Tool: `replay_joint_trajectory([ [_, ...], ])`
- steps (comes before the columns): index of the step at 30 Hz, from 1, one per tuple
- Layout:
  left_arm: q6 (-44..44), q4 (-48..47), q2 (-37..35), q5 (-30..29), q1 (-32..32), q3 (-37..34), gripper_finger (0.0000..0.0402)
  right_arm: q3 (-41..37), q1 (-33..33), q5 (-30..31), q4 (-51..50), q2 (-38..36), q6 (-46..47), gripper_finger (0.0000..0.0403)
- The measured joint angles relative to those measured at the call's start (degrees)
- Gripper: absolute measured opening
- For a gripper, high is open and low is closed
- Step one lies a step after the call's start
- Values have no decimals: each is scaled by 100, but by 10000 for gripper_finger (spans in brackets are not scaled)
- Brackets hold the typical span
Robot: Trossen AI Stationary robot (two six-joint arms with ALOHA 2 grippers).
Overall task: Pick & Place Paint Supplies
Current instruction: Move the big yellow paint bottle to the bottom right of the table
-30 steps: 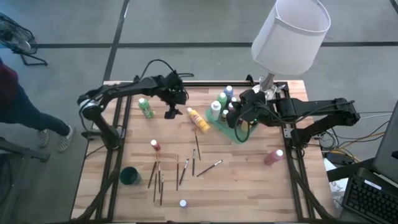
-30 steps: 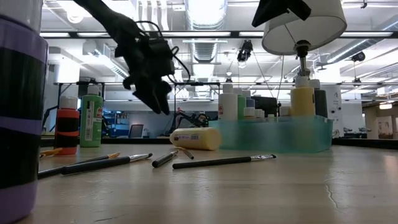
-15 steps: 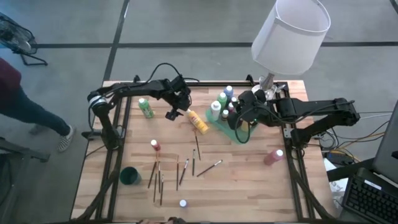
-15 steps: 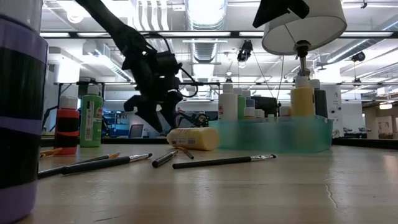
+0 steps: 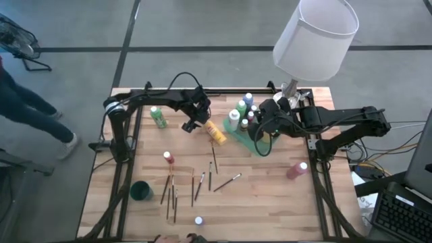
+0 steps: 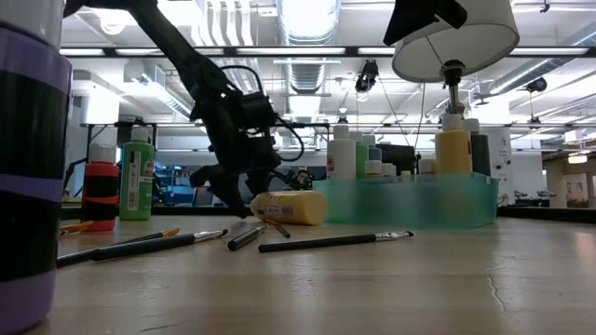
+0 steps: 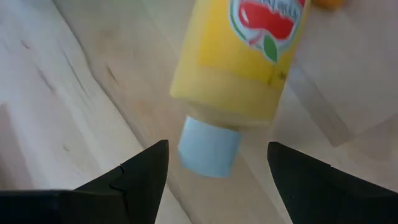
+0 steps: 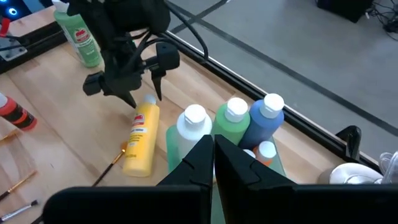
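Observation:
The white cap [image 7: 208,146] reaches back past both fingers below the yellow bottle's shoulder [image 7: 217,117], so closing now would catch the cap. It is time for my left gripper to close.
A yellow paint bottle [image 5: 215,131] lies on its side near the table's middle, its white cap [image 7: 208,146] toward the far left. My left gripper [image 5: 194,124] is open just above that cap end and slants down. In the left wrist view its fingers stand either side of the cap without touching. My right gripper [image 5: 260,128] is shut and empty. It hovers over the translucent green tray [image 5: 254,144], which holds white [image 8: 194,124], green [image 8: 235,118] and blue [image 8: 268,112] bottles standing upright.
A green bottle [image 5: 158,117] stands at the far left, a red one [image 5: 168,158] nearer and a pink one [image 5: 296,170] at the right. Several brushes [image 5: 196,185] lie in the near middle beside a dark green cup [image 5: 141,191]. A lamp [image 5: 314,37] overhangs the tray.
My left gripper has come down and toward the table's right, onto the cap end of the yellow bottle. Its wrist has rolled, and its fingers have stayed open. The person at the far left has walked on.

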Motion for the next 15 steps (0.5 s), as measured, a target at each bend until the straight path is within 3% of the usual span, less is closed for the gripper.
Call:
replay_joint_trajectory([
  [5,3,-5,35,-108,-28,0,264,0,0,0,-104,0,7,8],
  [15,54,68,-98,-127,-166,4,166,0,-4,55,-104,0,1,8],
])
